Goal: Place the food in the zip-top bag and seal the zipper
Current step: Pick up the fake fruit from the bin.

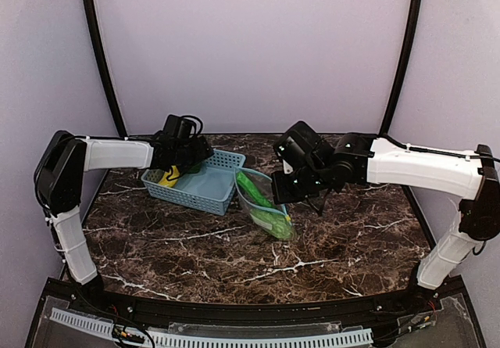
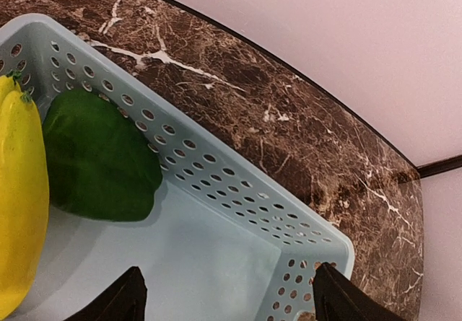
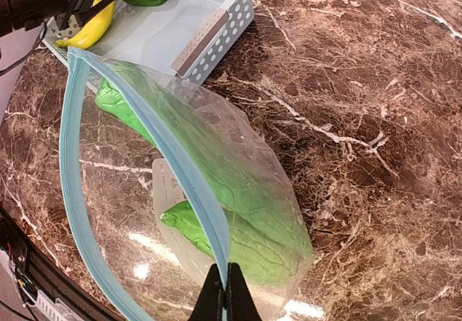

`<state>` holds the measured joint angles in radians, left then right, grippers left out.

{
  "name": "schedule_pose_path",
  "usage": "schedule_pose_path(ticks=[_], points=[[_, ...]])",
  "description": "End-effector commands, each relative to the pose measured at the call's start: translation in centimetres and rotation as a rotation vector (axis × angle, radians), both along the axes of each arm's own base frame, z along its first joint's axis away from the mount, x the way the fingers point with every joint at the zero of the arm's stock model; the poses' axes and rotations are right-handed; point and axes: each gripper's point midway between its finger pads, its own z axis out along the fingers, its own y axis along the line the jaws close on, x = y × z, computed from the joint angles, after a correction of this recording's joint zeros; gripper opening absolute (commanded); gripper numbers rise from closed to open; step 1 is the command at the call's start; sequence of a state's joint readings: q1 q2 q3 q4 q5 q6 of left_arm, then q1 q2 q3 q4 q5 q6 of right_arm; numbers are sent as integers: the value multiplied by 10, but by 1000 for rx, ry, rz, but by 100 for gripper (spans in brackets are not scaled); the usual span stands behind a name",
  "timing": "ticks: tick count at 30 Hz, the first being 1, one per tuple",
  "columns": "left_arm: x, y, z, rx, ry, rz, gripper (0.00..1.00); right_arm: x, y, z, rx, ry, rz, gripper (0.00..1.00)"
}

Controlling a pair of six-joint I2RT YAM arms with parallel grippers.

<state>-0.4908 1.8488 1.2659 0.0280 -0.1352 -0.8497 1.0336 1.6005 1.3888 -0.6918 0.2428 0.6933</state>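
Observation:
My left gripper grabs the yellow banana across its middle (image 1: 169,177) (image 2: 17,204) next, to leave an end of the banana free to enter the bag's opening.
The clear zip-top bag (image 3: 260,184) lies on the marble with its mouth held open, and two long green cucumber pieces (image 3: 242,238) lie inside it. My right gripper (image 3: 224,292) is shut on the light-blue zipper (image 3: 180,166) at the mouth's edge. The yellow banana (image 2: 18,198) and the dark green bell pepper (image 2: 97,159) lie in the light-blue basket (image 2: 238,184). My left gripper (image 2: 227,296) hangs open over the basket's bare floor, to the right of the pepper, with nothing between its fingers. In the top view the bag (image 1: 266,207) sits just right of the basket (image 1: 205,188).
The basket stands at the back left of the dark marble table (image 1: 195,246), close to the pink back wall. The left arm (image 1: 117,154) reaches over the basket, and the right arm (image 1: 406,168) stretches in from the right.

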Motion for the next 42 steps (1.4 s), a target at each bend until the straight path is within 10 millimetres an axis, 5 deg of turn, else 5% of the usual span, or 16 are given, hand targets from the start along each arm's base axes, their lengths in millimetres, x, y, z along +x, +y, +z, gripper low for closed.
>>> schedule_pose_path(ticks=[1, 6, 16, 26, 42], points=[[22, 19, 0, 33, -21, 110, 81, 4, 10, 6, 31, -20, 38, 0], [26, 32, -18, 100, 14, 138, 82, 5, 11, 7, 27, -28, 55, 0], [10, 32, 17, 283, -25, -84, 81, 9, 7, 6, 27, -25, 54, 0], [0, 92, -10, 401, 107, -65, 86, 11, 12, 3, 28, -18, 66, 0], [19, 110, -50, 597, 214, -136, 70, 17, 19, -1, 26, -6, 69, 0]])
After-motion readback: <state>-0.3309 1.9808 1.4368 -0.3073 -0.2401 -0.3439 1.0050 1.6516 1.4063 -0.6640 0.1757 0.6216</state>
